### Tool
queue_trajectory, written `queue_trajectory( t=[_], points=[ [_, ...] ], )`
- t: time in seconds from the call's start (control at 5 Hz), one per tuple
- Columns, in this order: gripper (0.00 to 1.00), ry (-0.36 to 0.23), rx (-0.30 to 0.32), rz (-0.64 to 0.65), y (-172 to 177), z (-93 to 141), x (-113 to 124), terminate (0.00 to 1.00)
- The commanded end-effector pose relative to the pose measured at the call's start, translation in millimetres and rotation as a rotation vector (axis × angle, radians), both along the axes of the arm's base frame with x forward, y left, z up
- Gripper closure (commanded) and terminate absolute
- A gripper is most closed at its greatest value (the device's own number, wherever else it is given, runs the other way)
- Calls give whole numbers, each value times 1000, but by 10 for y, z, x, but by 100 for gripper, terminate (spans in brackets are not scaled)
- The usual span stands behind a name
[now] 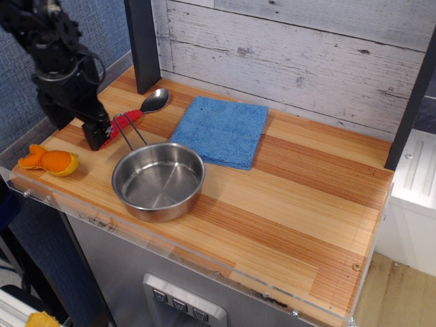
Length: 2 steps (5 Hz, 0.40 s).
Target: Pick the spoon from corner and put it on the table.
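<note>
I should pick up the spoon by its red ribbed handle (127, 119) next with my gripper. Then it can go from the corner onto the open table.
The spoon lies at the table's back left corner, with its shiny silver bowl (155, 100) pointing toward the dark post and its red ribbed handle (127, 119) running to the front left. My black gripper (75, 126) hangs over the low end of the red handle and hides that end. Its fingers (93, 134) stand apart, open, with nothing between them. The wooden plank table (293, 204) has a clear acrylic front edge.
A steel pot (158, 180) stands just right of the gripper, and its wire handle (128, 133) lies across the spoon's handle. A blue cloth (221, 129) lies behind the pot. An orange peel-like object (51, 161) sits at the front left edge. A dark post (142, 44) stands behind the spoon.
</note>
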<state>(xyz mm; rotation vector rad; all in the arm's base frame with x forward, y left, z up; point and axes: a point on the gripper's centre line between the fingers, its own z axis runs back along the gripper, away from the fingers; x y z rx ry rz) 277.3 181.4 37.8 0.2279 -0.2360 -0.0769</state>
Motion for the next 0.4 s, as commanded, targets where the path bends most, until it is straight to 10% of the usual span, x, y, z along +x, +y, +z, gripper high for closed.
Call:
queue_trajectory(
  t=[0.0, 0.2],
  points=[
    [0, -35, 25, 15, 48, 87, 215, 0],
    [0, -23, 27, 11, 26, 29, 251, 0]
  ],
)
